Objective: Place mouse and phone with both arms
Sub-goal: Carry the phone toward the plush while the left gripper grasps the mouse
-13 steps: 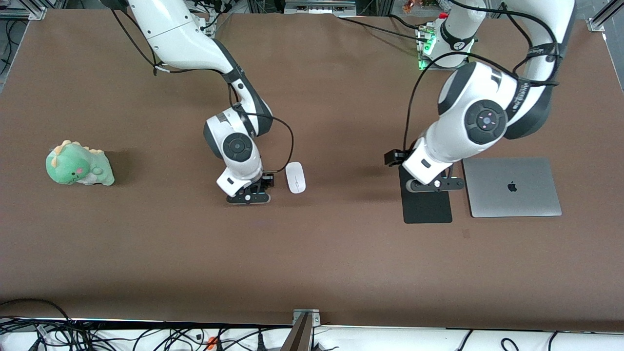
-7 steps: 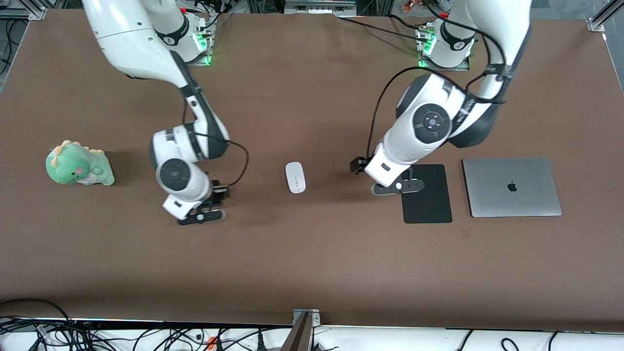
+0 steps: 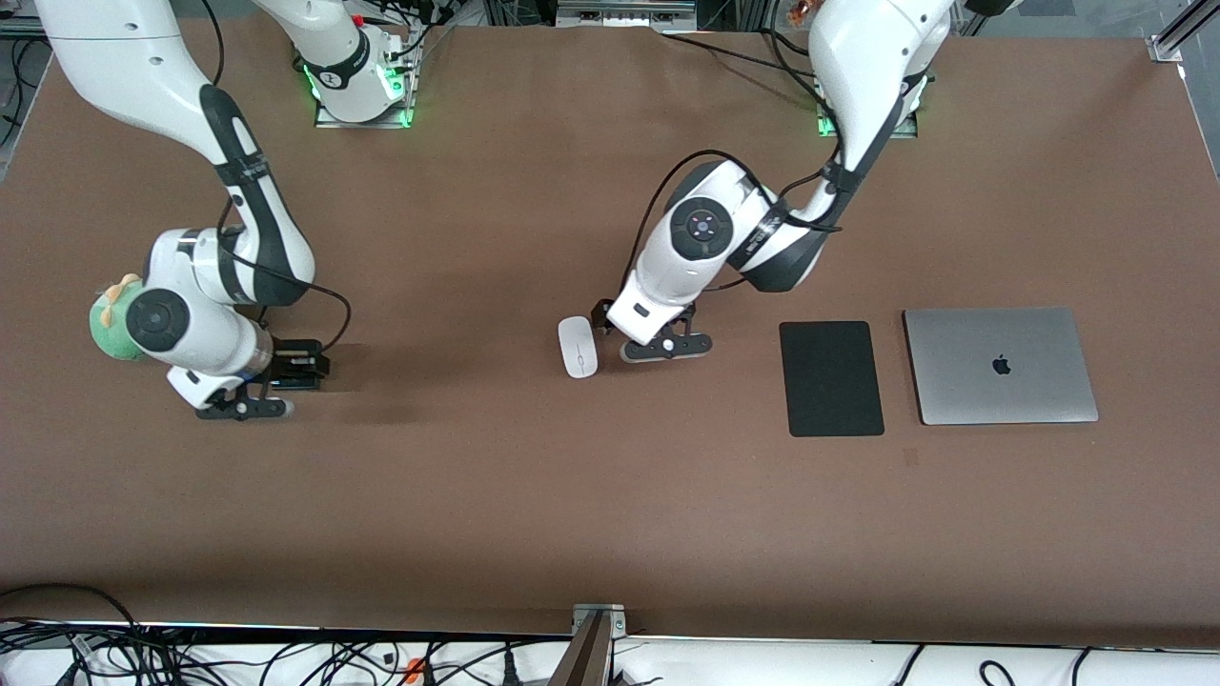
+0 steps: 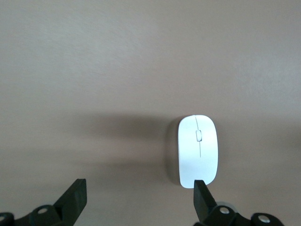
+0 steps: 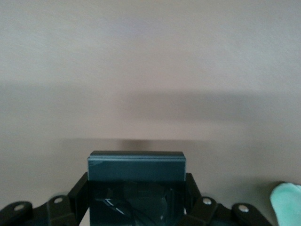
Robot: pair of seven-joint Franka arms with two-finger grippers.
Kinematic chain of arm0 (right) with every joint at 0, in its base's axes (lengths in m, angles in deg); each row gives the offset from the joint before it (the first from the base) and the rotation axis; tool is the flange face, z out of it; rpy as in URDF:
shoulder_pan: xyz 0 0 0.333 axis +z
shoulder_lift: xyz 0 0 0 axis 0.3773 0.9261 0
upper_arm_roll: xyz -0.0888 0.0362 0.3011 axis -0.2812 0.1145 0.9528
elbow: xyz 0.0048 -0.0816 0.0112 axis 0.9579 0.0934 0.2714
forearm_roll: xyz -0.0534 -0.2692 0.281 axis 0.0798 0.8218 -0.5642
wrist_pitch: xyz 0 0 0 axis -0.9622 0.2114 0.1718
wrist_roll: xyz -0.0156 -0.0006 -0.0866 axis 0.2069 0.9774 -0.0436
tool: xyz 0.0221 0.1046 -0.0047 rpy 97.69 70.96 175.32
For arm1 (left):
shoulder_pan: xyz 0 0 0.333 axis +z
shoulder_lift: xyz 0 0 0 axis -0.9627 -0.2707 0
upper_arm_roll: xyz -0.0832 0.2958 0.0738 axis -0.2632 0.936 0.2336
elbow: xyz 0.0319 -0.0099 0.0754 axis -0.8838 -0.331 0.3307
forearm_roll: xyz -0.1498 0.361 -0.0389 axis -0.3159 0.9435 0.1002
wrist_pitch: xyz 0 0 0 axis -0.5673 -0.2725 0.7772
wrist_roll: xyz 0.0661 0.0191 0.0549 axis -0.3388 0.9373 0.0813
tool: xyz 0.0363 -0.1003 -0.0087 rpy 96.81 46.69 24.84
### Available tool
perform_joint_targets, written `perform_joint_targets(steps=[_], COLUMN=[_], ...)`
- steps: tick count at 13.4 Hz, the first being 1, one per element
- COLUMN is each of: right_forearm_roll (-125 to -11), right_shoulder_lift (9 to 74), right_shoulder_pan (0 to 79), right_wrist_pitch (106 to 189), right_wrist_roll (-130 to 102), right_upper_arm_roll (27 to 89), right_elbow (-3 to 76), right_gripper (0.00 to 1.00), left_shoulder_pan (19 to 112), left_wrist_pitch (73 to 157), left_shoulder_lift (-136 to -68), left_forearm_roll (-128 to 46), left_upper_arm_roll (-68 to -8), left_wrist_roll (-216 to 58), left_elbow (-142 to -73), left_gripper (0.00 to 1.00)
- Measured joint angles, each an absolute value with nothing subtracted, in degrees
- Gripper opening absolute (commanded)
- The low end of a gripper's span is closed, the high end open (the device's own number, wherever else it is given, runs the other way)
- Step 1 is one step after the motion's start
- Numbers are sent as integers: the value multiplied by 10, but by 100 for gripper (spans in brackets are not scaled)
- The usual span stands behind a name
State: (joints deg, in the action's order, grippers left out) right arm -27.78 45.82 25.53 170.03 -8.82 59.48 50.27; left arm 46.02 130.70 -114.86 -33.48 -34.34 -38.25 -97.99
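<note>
My left gripper picks up the mouse by its facing long sides next, as its narrow body has nearly straight edges and its ends are rounded.
The white mouse [image 3: 578,347] lies on the brown table near its middle. My left gripper [image 3: 665,348] hangs low just beside it, toward the left arm's end. In the left wrist view the mouse [image 4: 198,150] sits right by one of the fingers [image 4: 203,200], outside the wide gap, and the left gripper [image 4: 138,202] is open and empty. My right gripper [image 3: 243,410] is over bare table close to the green toy. In the right wrist view the right gripper [image 5: 136,188] is shut on the black phone [image 5: 136,165], held flat between its fingers. The phone is hidden in the front view.
A flat black mouse pad [image 3: 831,377] and a closed silver laptop [image 3: 1001,365] lie side by side toward the left arm's end. A green plush dinosaur [image 3: 107,326] sits partly covered by the right arm's wrist; its edge [image 5: 288,202] shows in the right wrist view.
The right arm has carried the phone from beside the mouse toward its own end, up to the green toy. The left arm has swung from over the mouse pad to beside the mouse.
</note>
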Motion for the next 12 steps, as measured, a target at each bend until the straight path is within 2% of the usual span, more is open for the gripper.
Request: perform_joint_targets(steps=[3, 5, 6, 8, 12], right_forearm_roll=[-278, -278, -280, -292, -296], right_shoulder_lift=[444, 444, 444, 444, 444], right_shoulder_pan=[222, 208, 204, 202, 202], right_wrist_pitch=[1823, 1871, 1878, 1879, 1876], right_wrist_roll=[-110, -122, -123, -123, -123], right_upper_arm_roll=[595, 596, 596, 596, 599], right_elbow=[587, 618, 624, 627, 627], right_gripper=[27, 29, 36, 100, 100], left_shoulder_pan=[402, 365, 347, 318, 310], left_wrist_pitch=[1309, 1309, 1309, 1310, 1311], left_shoulder_lift=[-1194, -1226, -1243, -1275, -1309], left_forearm_roll=[-299, -297, -297, -297, -297], left_upper_arm_roll=[-320, -298, -284, -253, -243], left_wrist_roll=[-316, -297, -288, -271, -264], left_elbow=[-928, -891, -872, -832, -795], left_gripper=[100, 100, 100, 100, 100])
